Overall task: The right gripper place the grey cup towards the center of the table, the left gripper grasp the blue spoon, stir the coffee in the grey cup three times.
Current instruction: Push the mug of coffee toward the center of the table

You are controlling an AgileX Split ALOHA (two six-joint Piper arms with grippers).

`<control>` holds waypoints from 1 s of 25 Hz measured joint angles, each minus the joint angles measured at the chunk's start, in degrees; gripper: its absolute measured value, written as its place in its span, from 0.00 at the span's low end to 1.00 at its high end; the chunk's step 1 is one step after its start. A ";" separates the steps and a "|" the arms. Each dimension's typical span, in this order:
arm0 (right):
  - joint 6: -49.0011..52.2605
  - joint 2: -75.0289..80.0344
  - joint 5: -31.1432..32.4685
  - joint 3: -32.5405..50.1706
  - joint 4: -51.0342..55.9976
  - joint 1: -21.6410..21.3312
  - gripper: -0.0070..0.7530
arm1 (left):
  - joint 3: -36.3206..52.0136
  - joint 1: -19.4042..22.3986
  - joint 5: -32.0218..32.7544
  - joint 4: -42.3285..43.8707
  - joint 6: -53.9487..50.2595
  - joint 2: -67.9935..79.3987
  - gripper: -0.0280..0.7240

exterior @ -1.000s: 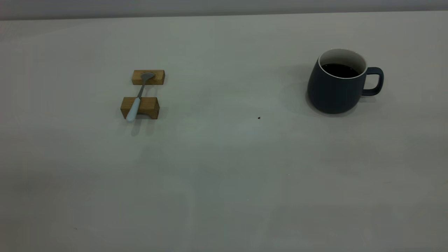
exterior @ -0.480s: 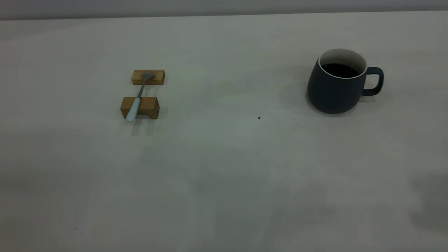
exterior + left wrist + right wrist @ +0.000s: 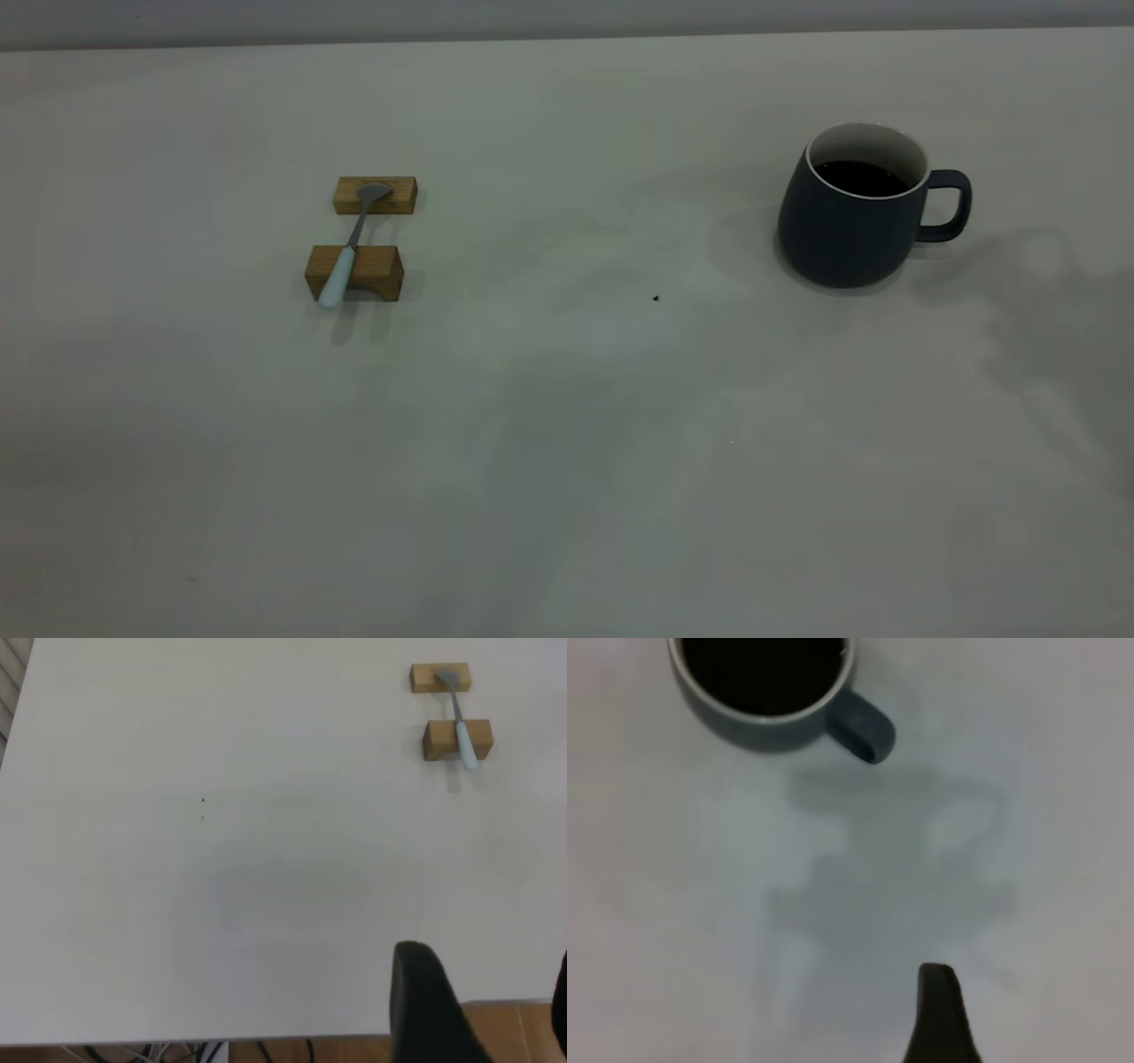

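I need to place the grey cup (image 3: pixel 855 213) towards the center of the table, so my right gripper will grab it by its handle (image 3: pixel 964 206) next.
The grey cup (image 3: pixel 855 213) stands upright at the right of the table (image 3: pixel 567 443), handle pointing right, with dark coffee (image 3: pixel 859 177) inside. In the right wrist view the cup (image 3: pixel 766 691) lies well ahead of my right gripper (image 3: pixel 1032 992). One black finger (image 3: pixel 939 1014) shows there, with bare table beside it. The blue spoon (image 3: pixel 350 248) rests across two wooden blocks at the left. My left gripper (image 3: pixel 487 992) hangs open over the table's near edge, far from the spoon (image 3: pixel 459 722). Neither gripper appears in the exterior view.
Two tan wooden blocks (image 3: pixel 354 273) (image 3: pixel 376 195) carry the spoon. A tiny dark speck (image 3: pixel 656 299) lies near the table's middle. An arm's shadow (image 3: pixel 1045 337) falls to the right of the cup. Wooden floor (image 3: pixel 514 1032) shows beyond the table edge.
A shadow has spread over the table to the right of the cup. Cup, spoon and blocks have not moved.
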 joint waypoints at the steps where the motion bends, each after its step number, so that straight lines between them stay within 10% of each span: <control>1: -3.85 2.60 -0.06 -1.54 0.00 0.00 0.77 | 0.00 0.00 0.00 0.00 0.00 0.00 0.60; 8: -27.51 17.17 -2.95 -9.56 11.86 -0.43 0.77 | 0.00 0.00 0.00 0.00 0.00 0.00 0.60; 25: -38.77 28.81 -14.41 -11.32 24.41 -2.04 0.77 | 0.00 0.00 0.00 0.00 0.00 0.00 0.60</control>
